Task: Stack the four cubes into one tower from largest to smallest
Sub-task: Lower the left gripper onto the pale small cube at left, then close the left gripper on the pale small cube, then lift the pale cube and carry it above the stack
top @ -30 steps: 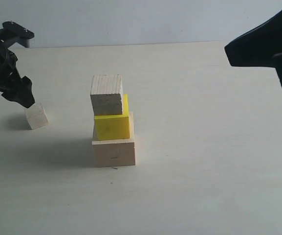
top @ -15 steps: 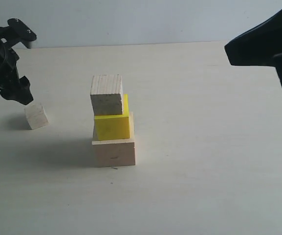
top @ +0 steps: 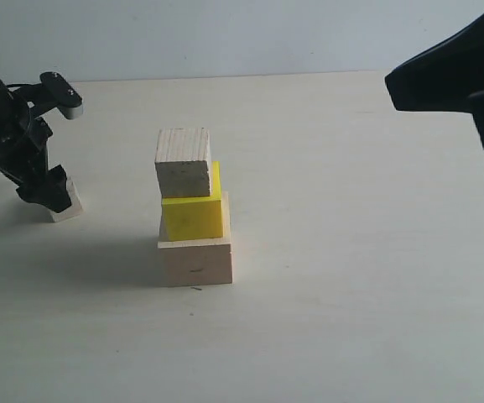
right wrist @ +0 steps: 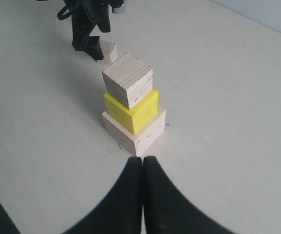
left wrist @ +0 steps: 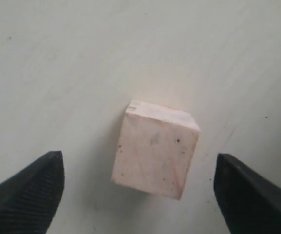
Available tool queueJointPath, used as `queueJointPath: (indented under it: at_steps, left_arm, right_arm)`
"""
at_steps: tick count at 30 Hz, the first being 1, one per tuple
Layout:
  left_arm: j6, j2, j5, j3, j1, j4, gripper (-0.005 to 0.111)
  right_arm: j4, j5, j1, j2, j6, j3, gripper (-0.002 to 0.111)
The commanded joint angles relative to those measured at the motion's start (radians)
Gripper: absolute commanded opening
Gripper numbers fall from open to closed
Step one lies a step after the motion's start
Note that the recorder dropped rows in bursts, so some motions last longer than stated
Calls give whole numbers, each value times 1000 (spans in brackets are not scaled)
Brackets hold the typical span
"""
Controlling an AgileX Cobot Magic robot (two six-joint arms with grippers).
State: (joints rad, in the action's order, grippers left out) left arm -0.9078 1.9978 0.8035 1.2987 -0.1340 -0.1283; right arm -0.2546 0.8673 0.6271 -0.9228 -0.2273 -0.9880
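Observation:
The left gripper will next grab the tiny whitish cube (top: 71, 201) by its opposite sides, to top the tower (top: 193, 206) with this smallest cube.
Three cubes stand stacked mid-table: the large pale wood cube (top: 195, 262) at the bottom, the yellow cube (top: 193, 217) on it, the smaller grained wood cube (top: 183, 162) on top, set a little left of centre. The tiny whitish cube (top: 71, 201) rests on the table to the left. My left gripper (top: 54, 191) is down around it, open; in the left wrist view the cube (left wrist: 156, 150) lies between the fingers (left wrist: 30, 192) with a gap on each side. My right gripper (right wrist: 142, 161) is shut and empty, hanging high at the right (top: 447, 80).
The pale tabletop (top: 351, 252) reaches back to a light wall. In the right wrist view the stack (right wrist: 130, 105) stands just ahead of the shut fingertips, with the left arm (right wrist: 87, 24) and tiny cube (right wrist: 109, 51) beyond it.
My left gripper has come down and to the right, from above and left of the tiny cube to around it. The stack and the right gripper have not moved.

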Motion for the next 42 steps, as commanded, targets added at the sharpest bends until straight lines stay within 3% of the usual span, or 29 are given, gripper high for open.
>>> queueJointPath:
  at_steps: [1, 15, 18, 25, 28, 38, 42]
  left_arm:
    - [-8, 4, -42, 5, -6, -13, 82]
    - [-9, 73, -48, 5, -6, -13, 78]
    - [-14, 73, -48, 5, -6, -13, 65]
    - [-14, 73, -5, 5, -6, -13, 14]
    - [-17, 64, 35, 5, -6, -13, 0]
    - [-35, -94, 117, 8, -6, -17, 0]
    - [-78, -181, 209, 56, -6, -95, 0]
  right_arm:
    - [-2, -17, -5, 1, -7, 3, 0]
    - [-2, -17, -5, 1, -7, 3, 0]
    - [-2, -17, -5, 1, -7, 3, 0]
    - [-2, -17, -5, 1, -7, 3, 0]
    - [-2, -19, -5, 1, -7, 3, 0]
    - [0, -23, -5, 1, -7, 3, 0]
    - [4, -23, -5, 1, -7, 3, 0]
